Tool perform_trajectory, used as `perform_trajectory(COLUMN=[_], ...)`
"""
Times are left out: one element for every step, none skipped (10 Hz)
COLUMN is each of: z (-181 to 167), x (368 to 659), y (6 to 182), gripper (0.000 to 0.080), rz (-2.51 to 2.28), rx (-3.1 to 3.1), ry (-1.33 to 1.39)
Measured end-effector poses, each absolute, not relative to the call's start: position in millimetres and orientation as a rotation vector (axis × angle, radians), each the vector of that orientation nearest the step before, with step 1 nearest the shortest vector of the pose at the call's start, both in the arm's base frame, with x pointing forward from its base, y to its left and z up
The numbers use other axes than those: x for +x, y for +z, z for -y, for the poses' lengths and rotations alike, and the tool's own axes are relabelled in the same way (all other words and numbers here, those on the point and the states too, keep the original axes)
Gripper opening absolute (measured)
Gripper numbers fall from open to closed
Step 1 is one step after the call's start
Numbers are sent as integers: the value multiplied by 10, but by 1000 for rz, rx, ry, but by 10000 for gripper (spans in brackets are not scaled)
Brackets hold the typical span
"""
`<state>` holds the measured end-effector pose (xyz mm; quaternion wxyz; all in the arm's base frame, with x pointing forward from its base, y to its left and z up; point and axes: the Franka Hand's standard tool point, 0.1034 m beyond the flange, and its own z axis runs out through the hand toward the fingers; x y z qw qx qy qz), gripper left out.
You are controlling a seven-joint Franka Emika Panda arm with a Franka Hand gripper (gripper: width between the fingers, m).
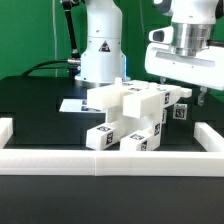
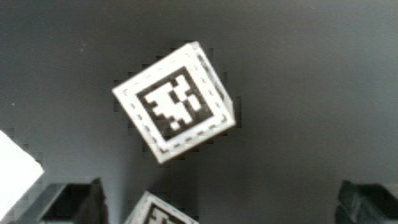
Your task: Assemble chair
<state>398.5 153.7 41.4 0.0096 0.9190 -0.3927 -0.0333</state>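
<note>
My gripper should next take hold of the small tagged white piece by the sides on either side of its tag (image 1: 180, 111), so it can add the piece to the block structure.
The chair's white tagged parts (image 1: 125, 118) sit clustered mid-table as one stepped block structure. At its right end, seen from the exterior view, a small tagged white piece (image 1: 178, 110) stands directly under my gripper (image 1: 185, 94). The gripper hangs just above it, open, holding nothing. In the wrist view a white block face with a black-and-white tag (image 2: 178, 100) lies tilted on the dark table, well below the fingers. The corner of a second tagged part (image 2: 169, 212) shows low between the dark fingertips (image 2: 71, 200), close to one of them. My gripper (image 2: 222, 205) has its jaws wide apart.
A long low white rail (image 1: 110, 160) runs along the front, with side pieces on the exterior view's left (image 1: 5, 126) and right (image 1: 210, 135). The marker board (image 1: 72, 104) lies flat behind the parts. The arm's white base (image 1: 100, 50) stands at the back.
</note>
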Motion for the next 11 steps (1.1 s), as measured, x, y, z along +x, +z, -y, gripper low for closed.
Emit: perform_trajectory(z=[-1547,-1556,-1555,-1555,-1555,-1565,-1636,-1705,-1742,-1750,-1741], x=[3967,3960,3960,3960,3959,3950,3891,3829,3790,3763,3736], y=[393,389,389,388,387,381,345,301,271,240,199], gripper=[649,649,649,649,649,649,649,649,649,649,649], rz=[1211,1183,1183,1183,1183,1182,1162,1129,1108,1095,1078], rx=[2872,2884,2884,2884,2884,2883,2886,2889,2889,2887,2885], ry=[-109,-111,-111,-111,-112,-112,-116,-124,-129,-135,-142])
